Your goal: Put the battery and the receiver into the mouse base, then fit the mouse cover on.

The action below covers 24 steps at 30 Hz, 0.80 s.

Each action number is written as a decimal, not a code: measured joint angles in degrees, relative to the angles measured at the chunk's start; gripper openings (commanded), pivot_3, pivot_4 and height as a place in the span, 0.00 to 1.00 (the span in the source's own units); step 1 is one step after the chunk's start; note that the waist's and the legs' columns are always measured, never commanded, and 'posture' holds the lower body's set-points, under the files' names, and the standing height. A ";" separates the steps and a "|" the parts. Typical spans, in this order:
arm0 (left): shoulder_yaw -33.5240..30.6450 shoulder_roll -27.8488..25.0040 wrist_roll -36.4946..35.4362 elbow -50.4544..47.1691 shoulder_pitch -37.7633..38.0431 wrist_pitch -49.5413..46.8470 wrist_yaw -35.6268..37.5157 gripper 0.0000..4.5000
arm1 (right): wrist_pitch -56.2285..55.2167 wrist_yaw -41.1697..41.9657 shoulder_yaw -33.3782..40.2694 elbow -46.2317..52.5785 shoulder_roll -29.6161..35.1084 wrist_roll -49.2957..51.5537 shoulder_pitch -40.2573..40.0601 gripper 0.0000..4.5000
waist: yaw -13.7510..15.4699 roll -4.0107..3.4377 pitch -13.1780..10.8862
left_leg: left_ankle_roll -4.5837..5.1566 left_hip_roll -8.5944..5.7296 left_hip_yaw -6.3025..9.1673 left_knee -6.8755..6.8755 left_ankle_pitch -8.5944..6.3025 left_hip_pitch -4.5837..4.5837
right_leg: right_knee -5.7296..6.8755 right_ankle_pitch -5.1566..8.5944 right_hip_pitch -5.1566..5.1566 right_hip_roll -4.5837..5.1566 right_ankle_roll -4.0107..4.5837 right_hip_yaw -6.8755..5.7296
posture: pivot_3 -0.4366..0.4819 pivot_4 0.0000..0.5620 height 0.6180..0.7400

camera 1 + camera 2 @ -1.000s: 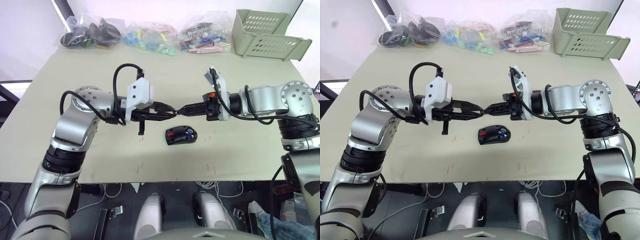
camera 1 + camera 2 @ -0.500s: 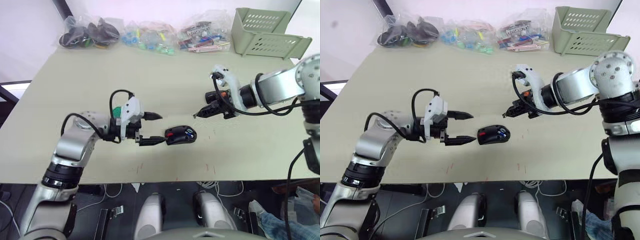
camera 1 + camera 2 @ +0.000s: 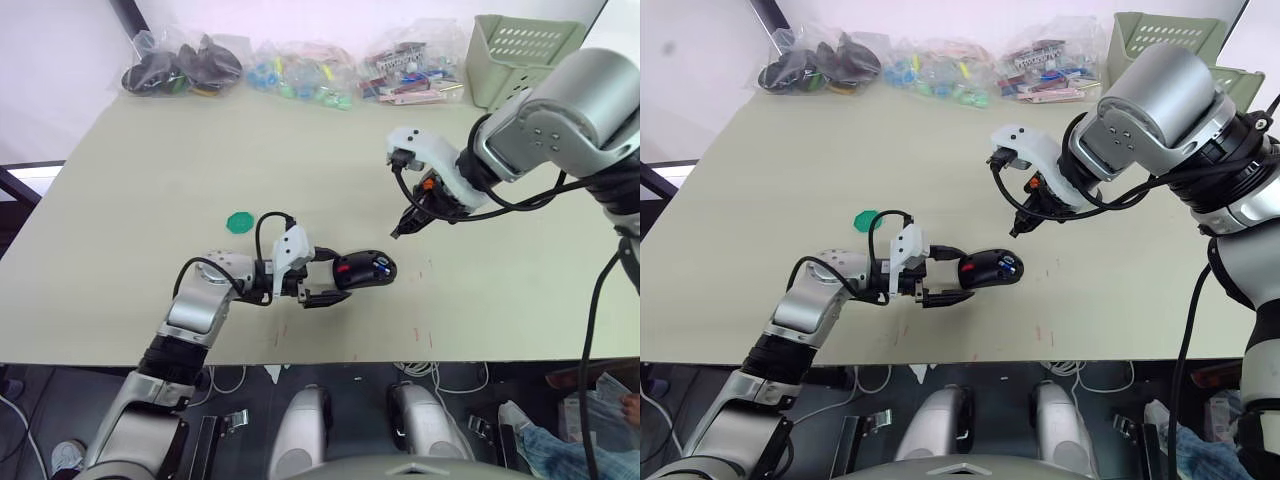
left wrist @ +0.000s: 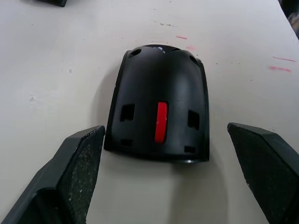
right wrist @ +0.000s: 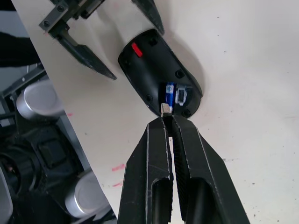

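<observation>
The left gripper needs to grab the mouse base next by its side edges (image 3: 345,268) beside the red patch, so that its battery end (image 3: 382,264) stays free for the receiver.
The black mouse base (image 3: 358,272) lies on the table, hollow side up, with a red patch and the blue battery (image 5: 169,92) sitting inside it. My left gripper (image 3: 328,277) rests low on the table, open, one finger (image 4: 77,158) on each side of the base's red-marked end, clear of it. My right gripper (image 3: 398,233) hangs above and just behind the base, pointing down at it. It is shut on a small silvery piece, the receiver (image 5: 164,110), which sticks out of its tips close over the battery end. The mouse cover is out of view but for an edge at the top left of the left wrist view.
A green disc (image 3: 240,222) lies on the table behind my left arm. Plastic bags of parts (image 3: 300,78) line the far edge, with a green basket (image 3: 530,60) at the far right. The table's front edge runs close below the base.
My left gripper has left the tip-to-tip meeting with the right one, dropped to the table and opened around the mouse base. My right gripper pulled back and now tilts down over the base.
</observation>
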State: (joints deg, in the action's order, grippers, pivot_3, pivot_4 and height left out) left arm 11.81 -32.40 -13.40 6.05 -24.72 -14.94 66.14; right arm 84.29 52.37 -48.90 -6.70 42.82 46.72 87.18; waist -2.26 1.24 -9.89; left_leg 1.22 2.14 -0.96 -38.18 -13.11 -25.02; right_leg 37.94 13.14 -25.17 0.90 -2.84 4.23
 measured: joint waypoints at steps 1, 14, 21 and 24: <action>0.08 0.46 0.34 0.36 -0.41 0.36 -0.06 1.00 | -0.41 1.61 -1.07 -0.04 -0.18 -1.41 0.00 0.00 | 0.00 0.00 0.00 | 0.00 0.00 0.00 -0.01 0.00 0.00 | 0.02 0.00 0.00 0.00 0.00 0.00 | 0.48 0.27 1.00; 2.57 2.61 3.19 2.70 -4.59 1.47 1.17 1.00 | -2.20 11.97 -3.03 -3.08 -3.52 -12.37 -0.01 0.00 | 0.01 0.00 0.00 | 0.00 -0.04 0.01 -0.07 0.00 -0.01 | 0.05 -0.01 0.00 -0.01 0.00 -0.01 | 0.48 0.27 1.00; 4.56 4.78 5.40 3.45 -6.26 1.66 0.41 1.00 | -2.03 14.09 -2.98 -3.38 -4.88 -15.31 -0.01 0.00 | -0.04 0.00 0.00 | 0.00 -0.04 0.02 -0.10 0.00 0.00 | 0.09 -0.01 0.00 -0.03 0.00 -0.01 | 0.48 0.27 1.00; 4.56 5.22 5.99 3.94 -6.35 1.78 -0.22 1.00 | -1.98 14.71 -2.94 -3.64 -5.02 -16.13 -0.01 0.00 | -0.03 0.00 0.00 | 0.00 -0.04 0.03 -0.10 0.00 0.00 | 0.10 -0.01 0.00 -0.03 0.00 -0.02 | 0.48 0.27 1.00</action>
State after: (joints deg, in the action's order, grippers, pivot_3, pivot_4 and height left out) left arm 16.37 -27.18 -7.41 9.99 -31.07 -13.16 65.92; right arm 82.32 67.08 -51.84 -10.34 37.80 30.59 87.16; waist -2.28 1.24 -9.89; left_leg 1.21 2.09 -0.93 -38.28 -13.10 -25.02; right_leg 38.04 13.13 -25.17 0.88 -2.85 4.22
